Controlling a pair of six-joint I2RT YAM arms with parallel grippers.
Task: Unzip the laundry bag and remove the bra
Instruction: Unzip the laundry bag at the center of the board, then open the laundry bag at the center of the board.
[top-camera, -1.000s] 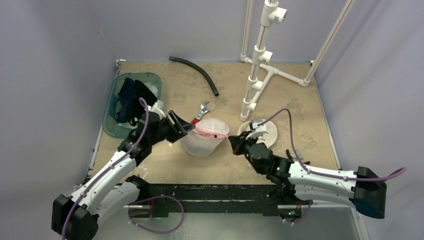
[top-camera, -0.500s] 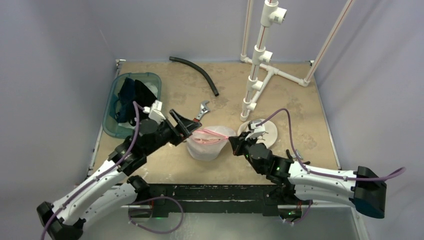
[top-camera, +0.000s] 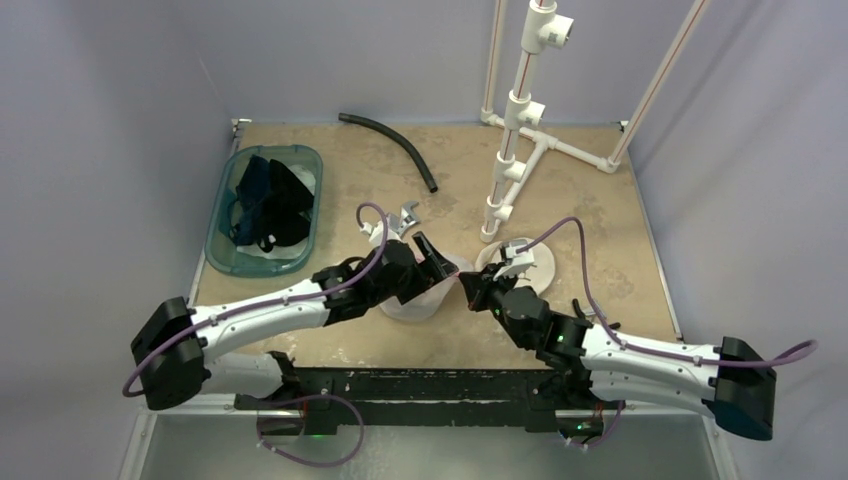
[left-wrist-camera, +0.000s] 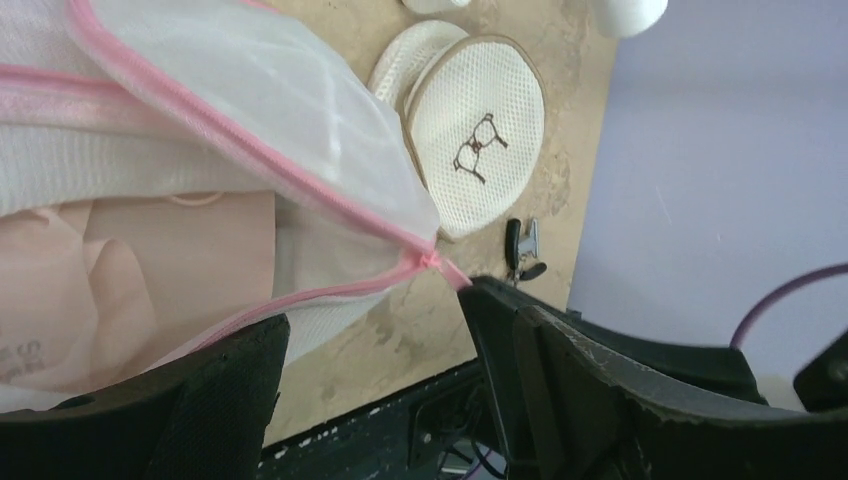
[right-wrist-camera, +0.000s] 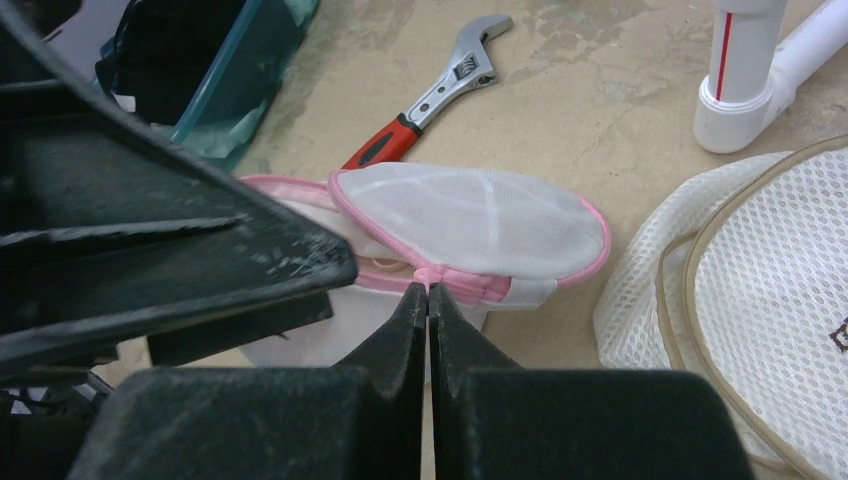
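Note:
My left gripper takes hold of the laundry bag by its flap's pink edge (left-wrist-camera: 330, 200) next, which leaves the opening free to reach the bra.
The white mesh laundry bag (top-camera: 408, 300) with a pink zipper lies mid-table; it also shows in the left wrist view (left-wrist-camera: 250, 100) and the right wrist view (right-wrist-camera: 470, 215). Its zipper is partly open, and the pale pink bra (left-wrist-camera: 130, 270) shows inside. My right gripper (right-wrist-camera: 428, 290) is shut on the pink zipper pull (right-wrist-camera: 428, 274) at the bag's right end (top-camera: 466, 288). My left gripper (top-camera: 432, 262) is open and empty over the bag's open edge (left-wrist-camera: 375, 340), close beside the right gripper.
A second round mesh bag with tan trim (top-camera: 525, 265) lies just right of the grippers. A red-handled wrench (top-camera: 403, 220) lies behind the bag. A teal bin of dark clothes (top-camera: 220, 215) sits at the left. A black hose (top-camera: 390, 145) and a white PVC frame (top-camera: 515, 150) are at the back.
My left arm has swung right and stretched out low, carrying its open gripper from the bag's left side to its right end. The bag has shifted slightly right. The right gripper holds still.

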